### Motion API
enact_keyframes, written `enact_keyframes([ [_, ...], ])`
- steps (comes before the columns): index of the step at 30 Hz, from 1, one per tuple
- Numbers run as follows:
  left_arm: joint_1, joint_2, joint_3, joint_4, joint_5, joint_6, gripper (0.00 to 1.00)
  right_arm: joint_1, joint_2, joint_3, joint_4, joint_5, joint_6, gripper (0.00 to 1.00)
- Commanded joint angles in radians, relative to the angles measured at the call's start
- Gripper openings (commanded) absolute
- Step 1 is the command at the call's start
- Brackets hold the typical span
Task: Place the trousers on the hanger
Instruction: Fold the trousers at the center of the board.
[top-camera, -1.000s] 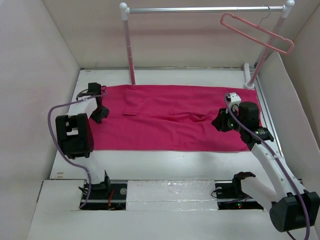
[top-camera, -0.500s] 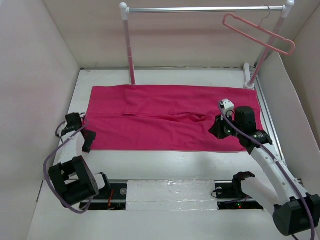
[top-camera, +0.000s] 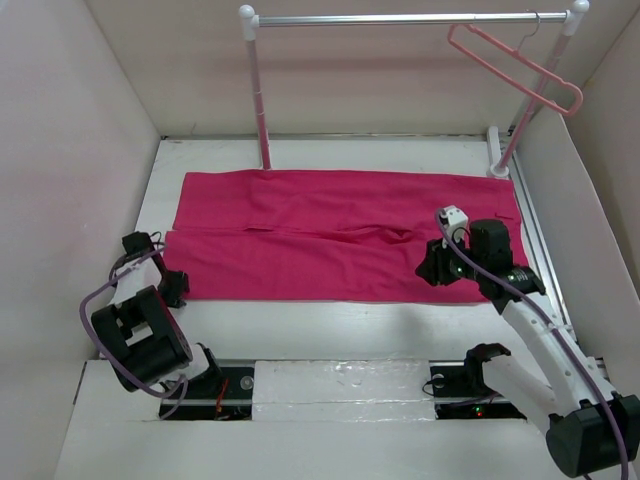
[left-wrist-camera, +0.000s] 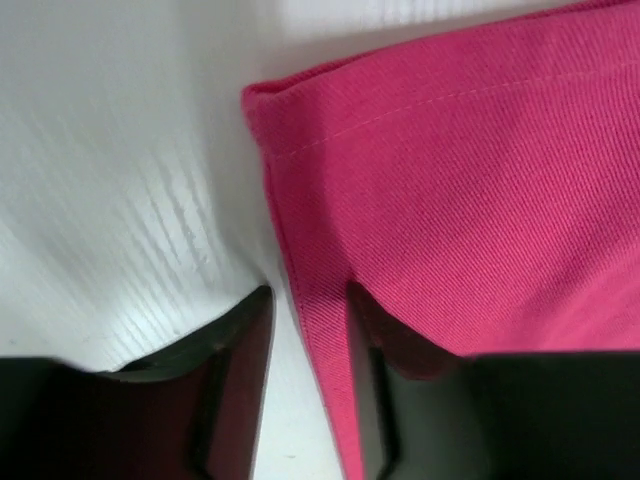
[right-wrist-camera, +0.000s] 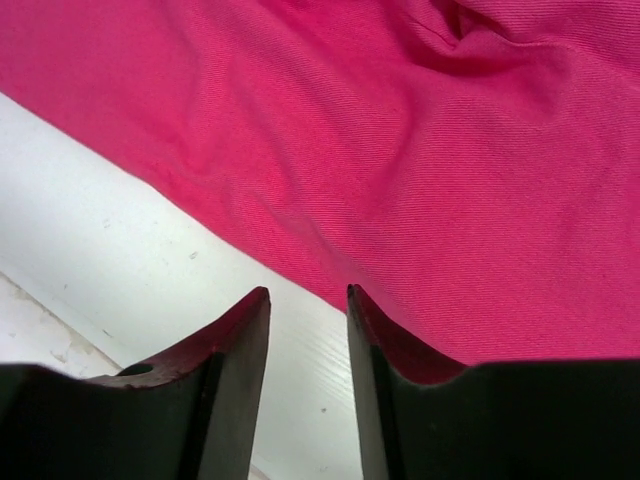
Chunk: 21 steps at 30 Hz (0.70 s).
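Observation:
Next, my right gripper grips the trousers' near edge (top-camera: 484, 300) at the end opposite my left gripper, to fold them lengthwise evenly for placing on the hanger (top-camera: 515, 65).
The magenta trousers (top-camera: 340, 235) lie spread flat on the white table (top-camera: 330, 320), legs running left to right. The light-pink hanger (top-camera: 515, 65) hangs tilted from the rail at the far right, apart from both arms. My left gripper (top-camera: 174, 288) is low at the trousers' near-left corner. In the left wrist view it (left-wrist-camera: 305, 330) is open, and the hem edge of the trousers (left-wrist-camera: 480, 170) runs between its jaws. My right gripper (top-camera: 431, 268) is over the trousers' near edge on the right. In the right wrist view it (right-wrist-camera: 308, 300) is open and empty just above the fabric (right-wrist-camera: 400, 130).
A white-and-silver clothes rail (top-camera: 400, 18) spans the back, with a pink-wrapped post (top-camera: 259, 100) behind the trousers' left part and another post (top-camera: 512, 140) at the far right. White walls close in left, right and behind. Bare table strip runs along the near side.
My left gripper swung from the trousers' far-left edge down to their near-left corner. My right gripper shifted a little towards the near edge. The hanger swayed slightly.

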<state>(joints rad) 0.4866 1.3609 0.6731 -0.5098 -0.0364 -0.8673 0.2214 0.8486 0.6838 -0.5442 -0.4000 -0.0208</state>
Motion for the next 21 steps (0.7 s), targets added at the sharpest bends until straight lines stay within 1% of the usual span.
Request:
enact_keyframes([
  [1, 0.004, 0.079, -0.072, 0.109, -0.008, -0.006, 0.28, -0.013, -0.01, 0.032, 0.0, 0.038, -0.002, 0.44],
  [2, 0.004, 0.076, -0.072, 0.117, -0.02, -0.006, 0.16, -0.043, -0.005, 0.042, -0.029, 0.079, 0.004, 0.45],
  [3, 0.004, 0.072, -0.067, 0.12, -0.023, -0.001, 0.0, -0.06, -0.002, 0.052, -0.045, 0.093, 0.012, 0.47],
  [4, 0.004, 0.055, -0.058, 0.122, -0.023, 0.025, 0.0, -0.079, 0.004, 0.059, -0.056, 0.104, 0.018, 0.52],
  [5, 0.004, 0.041, -0.037, 0.117, -0.029, 0.031, 0.0, -0.102, 0.007, 0.06, -0.078, 0.124, 0.018, 0.54],
  [6, 0.004, 0.02, -0.024, 0.114, -0.031, 0.045, 0.0, -0.158, 0.009, 0.06, -0.094, 0.138, 0.054, 0.57],
  [8, 0.004, -0.06, 0.015, 0.103, -0.03, 0.071, 0.0, -0.223, 0.01, 0.043, -0.115, 0.183, 0.082, 0.64],
  [9, 0.004, -0.092, 0.023, 0.105, -0.023, 0.077, 0.0, -0.294, 0.015, 0.037, -0.117, 0.196, 0.097, 0.66],
  [10, 0.004, -0.153, 0.029, 0.117, -0.017, 0.088, 0.0, -0.33, 0.018, 0.031, -0.117, 0.191, 0.107, 0.67],
  [12, -0.016, -0.203, 0.057, 0.106, -0.04, 0.102, 0.0, -0.379, 0.059, 0.04, -0.135, 0.239, 0.131, 0.67],
  [13, -0.016, -0.242, 0.069, 0.102, -0.046, 0.109, 0.0, -0.434, 0.075, 0.049, -0.146, 0.248, 0.154, 0.67],
  [15, -0.037, -0.269, 0.1, 0.093, -0.056, 0.129, 0.0, -0.473, 0.128, 0.075, -0.16, 0.279, 0.177, 0.66],
  [17, -0.037, -0.295, 0.114, 0.088, -0.03, 0.134, 0.0, -0.545, 0.173, 0.098, -0.172, 0.312, 0.182, 0.64],
  [19, -0.037, -0.305, 0.114, 0.082, -0.013, 0.136, 0.0, -0.599, 0.252, 0.14, -0.186, 0.349, 0.202, 0.62],
  [20, -0.048, -0.31, 0.112, 0.082, -0.016, 0.133, 0.0, -0.658, 0.28, 0.154, -0.195, 0.351, 0.202, 0.61],
  [21, -0.057, -0.316, 0.108, 0.082, -0.022, 0.128, 0.0, -0.684, 0.326, 0.164, -0.197, 0.363, 0.205, 0.61],
])
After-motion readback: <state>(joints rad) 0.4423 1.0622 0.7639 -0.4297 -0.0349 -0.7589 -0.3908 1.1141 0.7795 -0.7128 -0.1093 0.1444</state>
